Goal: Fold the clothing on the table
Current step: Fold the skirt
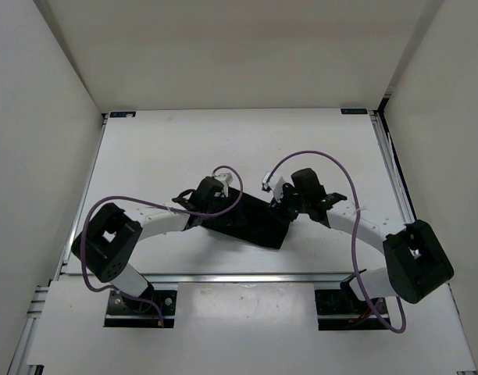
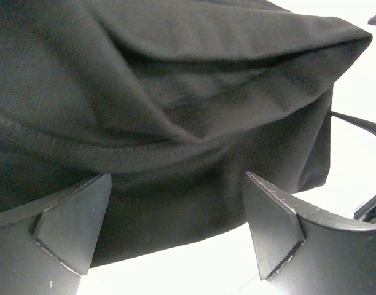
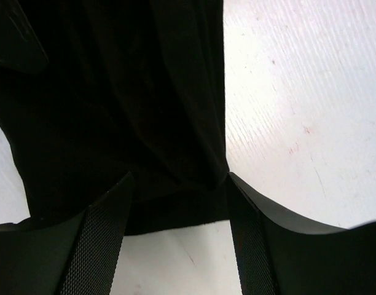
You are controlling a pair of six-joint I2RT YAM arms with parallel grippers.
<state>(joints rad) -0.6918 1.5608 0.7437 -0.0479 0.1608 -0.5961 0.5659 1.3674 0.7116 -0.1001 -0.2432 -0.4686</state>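
My right gripper grips the clothing by the hem at its end (image 1: 286,217) (image 3: 180,208) next, opposite my left gripper, to spread and fold the clothing.
The clothing (image 1: 247,223) is a black bundle lying folded on the white table (image 1: 223,148), just ahead of the two arm bases. My left gripper (image 1: 210,212) is at its left end and my right gripper (image 1: 290,208) at its right end. In the left wrist view the clothing (image 2: 176,92) shows thick stacked folds, and the left gripper (image 2: 177,178) stands wide open around its lower edge without pinching it. In the right wrist view the right gripper (image 3: 180,176) is open, its mesh-padded fingers (image 3: 102,246) straddling the hem of the clothing (image 3: 114,110) above bare table (image 3: 298,92).
White walls (image 1: 36,117) enclose the table on the left, back and right. Metal rails (image 1: 239,276) run along the near edge and the right side (image 1: 391,156). Purple cables (image 1: 333,160) loop above both wrists.
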